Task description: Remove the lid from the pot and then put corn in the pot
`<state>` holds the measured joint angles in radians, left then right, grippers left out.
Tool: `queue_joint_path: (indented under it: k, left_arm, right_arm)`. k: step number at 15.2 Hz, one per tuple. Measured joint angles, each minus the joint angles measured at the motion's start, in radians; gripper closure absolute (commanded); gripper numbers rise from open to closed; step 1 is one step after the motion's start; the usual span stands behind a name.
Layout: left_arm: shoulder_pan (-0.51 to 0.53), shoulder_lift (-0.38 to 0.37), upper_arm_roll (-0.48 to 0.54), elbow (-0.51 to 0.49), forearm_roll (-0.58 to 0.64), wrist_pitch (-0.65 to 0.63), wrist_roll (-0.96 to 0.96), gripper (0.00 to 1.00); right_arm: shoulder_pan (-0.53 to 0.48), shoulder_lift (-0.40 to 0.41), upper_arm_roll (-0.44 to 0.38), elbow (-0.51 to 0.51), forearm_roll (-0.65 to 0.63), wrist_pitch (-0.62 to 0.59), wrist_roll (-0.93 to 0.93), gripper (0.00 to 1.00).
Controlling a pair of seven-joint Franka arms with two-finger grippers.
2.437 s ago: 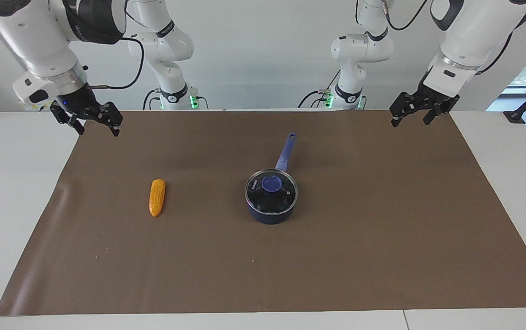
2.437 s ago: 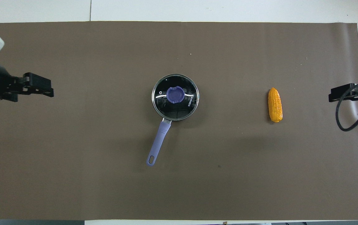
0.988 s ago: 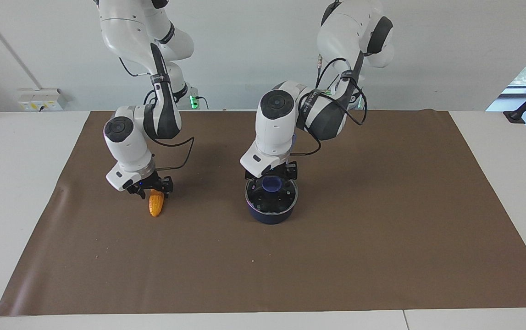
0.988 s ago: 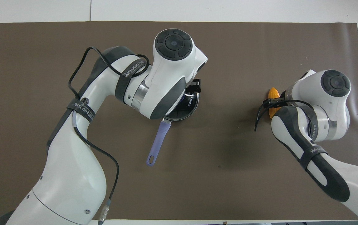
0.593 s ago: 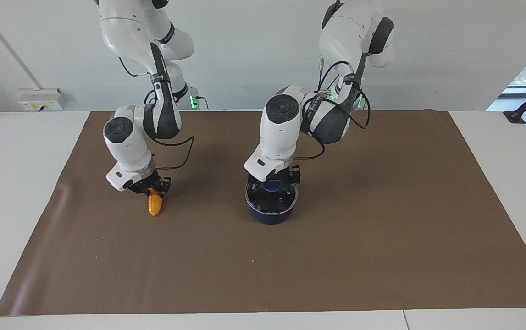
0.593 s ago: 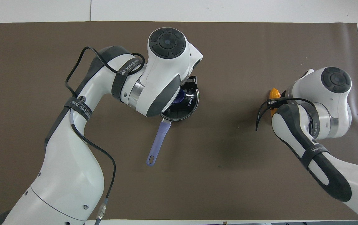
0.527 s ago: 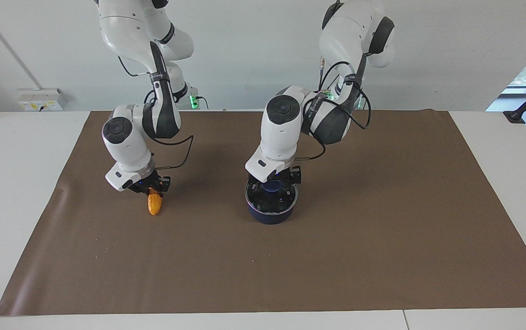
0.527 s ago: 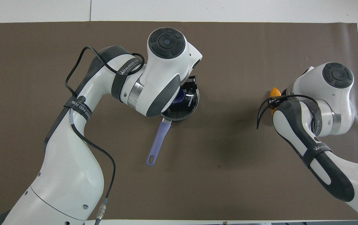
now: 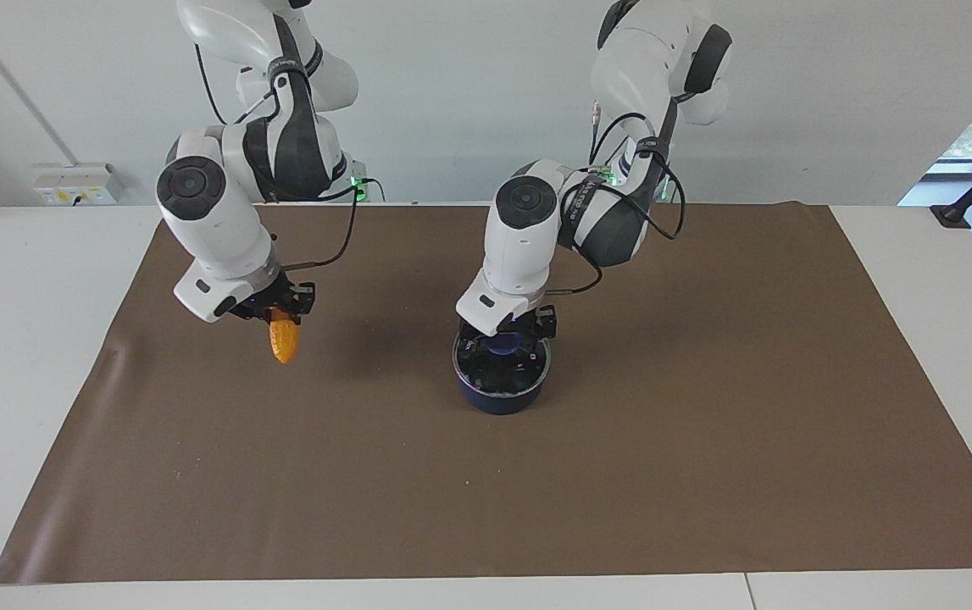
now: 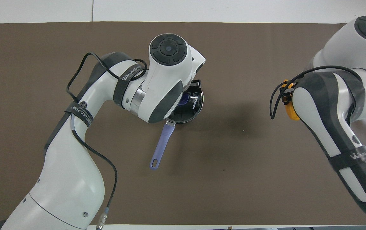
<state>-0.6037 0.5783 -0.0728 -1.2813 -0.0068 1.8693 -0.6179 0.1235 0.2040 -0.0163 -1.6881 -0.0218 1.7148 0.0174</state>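
Note:
The left gripper is ready to close on the blue knob (image 10: 184, 99): in the overhead view its fingers reach down beside the knob over the glass lid (image 10: 187, 113), so closing now would hold the knob.
The dark blue pot (image 9: 498, 396) stands mid-table on the brown mat, its long lighter blue handle (image 10: 162, 140) pointing toward the robots. The glass lid (image 9: 528, 366) lies on the pot; part of it shows in the overhead view (image 10: 193, 107). My left gripper (image 9: 504, 337) is down at the lid's blue knob (image 9: 502, 345), with the arm hiding most of the lid from above. My right gripper (image 9: 280, 315) is shut around the middle of the orange-yellow corn (image 9: 284, 341) and holds it hanging above the mat toward the right arm's end; the corn also shows in the overhead view (image 10: 289, 110).
A brown mat (image 9: 706, 424) covers most of the white table (image 9: 19, 339). Nothing else lies on it besides the pot.
Both arms came in from their ends of the table. The right gripper closed on the corn and lifted it off the mat. The left gripper sank onto the lid's knob; the lid stays on the pot.

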Motion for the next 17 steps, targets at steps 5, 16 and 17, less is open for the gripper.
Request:
queue_joint_path:
  k: [5,16,17]
  left_arm:
    - [0.000,-0.002,0.000,-0.010,-0.007,0.002,-0.008,0.05]
    - [0.000,-0.030,0.000,-0.049,-0.026,0.020,-0.013,0.39]
    - [0.000,-0.031,0.000,-0.050,-0.026,0.020,-0.014,0.50]
  right_arm:
    - [0.000,-0.002,0.014,0.013,0.000,-0.020,0.000,1.00]
    - [0.000,-0.001,0.015,0.010,0.000,-0.020,0.000,1.00]
    - [0.000,-0.001,0.015,0.010,0.000,-0.020,0.000,1.00]
